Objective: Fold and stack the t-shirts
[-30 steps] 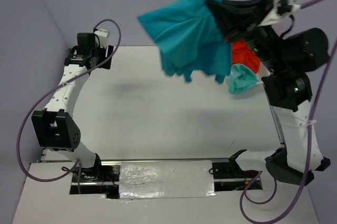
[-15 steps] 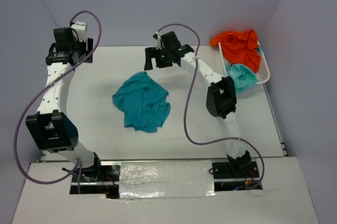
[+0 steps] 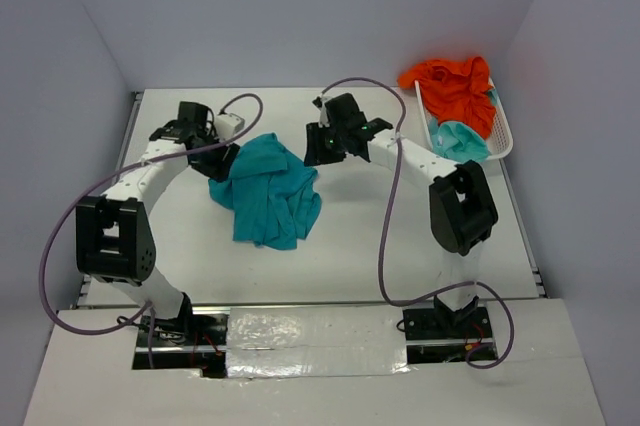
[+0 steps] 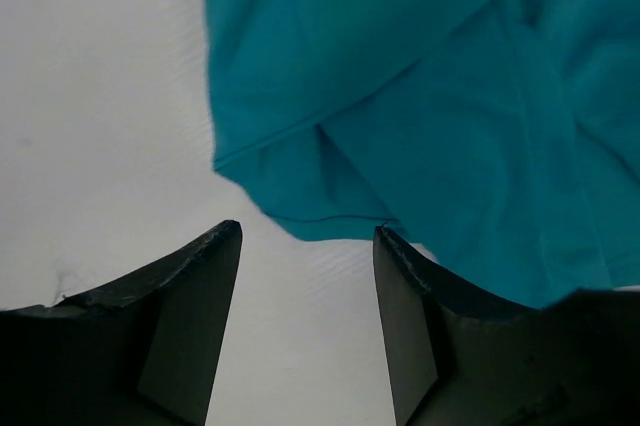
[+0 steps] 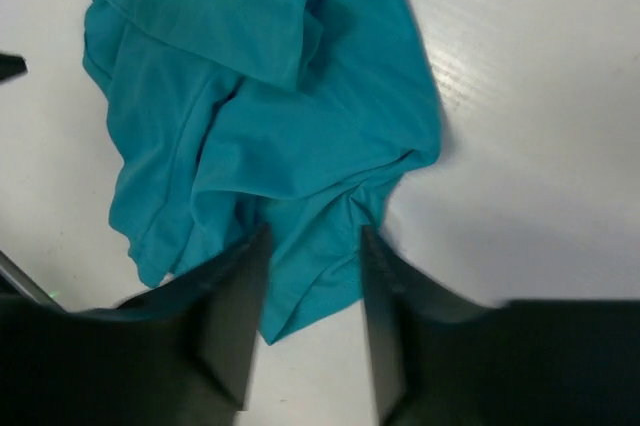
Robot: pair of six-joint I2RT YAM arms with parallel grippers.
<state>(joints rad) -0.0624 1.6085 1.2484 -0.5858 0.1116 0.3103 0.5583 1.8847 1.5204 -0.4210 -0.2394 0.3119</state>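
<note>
My right gripper grabs the teal blue t-shirt's bunched corner [image 3: 312, 196] [image 5: 335, 243] next, opposite my left gripper, to stretch the t-shirt open for folding.
A teal blue t-shirt [image 3: 268, 194] lies crumpled on the middle of the white table. My left gripper [image 3: 224, 160] is low at its upper left edge; in the left wrist view this gripper [image 4: 307, 238] is open over bare table, with the shirt's hem [image 4: 330, 221] just ahead of the fingertips. My right gripper [image 3: 318, 149] is at the shirt's upper right side. In the right wrist view it [image 5: 312, 246] is open, and a bunched corner of the teal shirt [image 5: 320, 266] lies between its fingers. An orange t-shirt [image 3: 455, 86] and a mint-aqua t-shirt [image 3: 460, 141] sit in the basket.
A white mesh basket [image 3: 503, 134] stands at the table's back right edge, against the right wall. Purple cables loop from both arms. The walls close in on the table at the left, back and right.
The right arm, which held the teal shirt high, dropped it onto the table and has come down to its right edge. The left arm has swung from the far left corner to its left edge.
</note>
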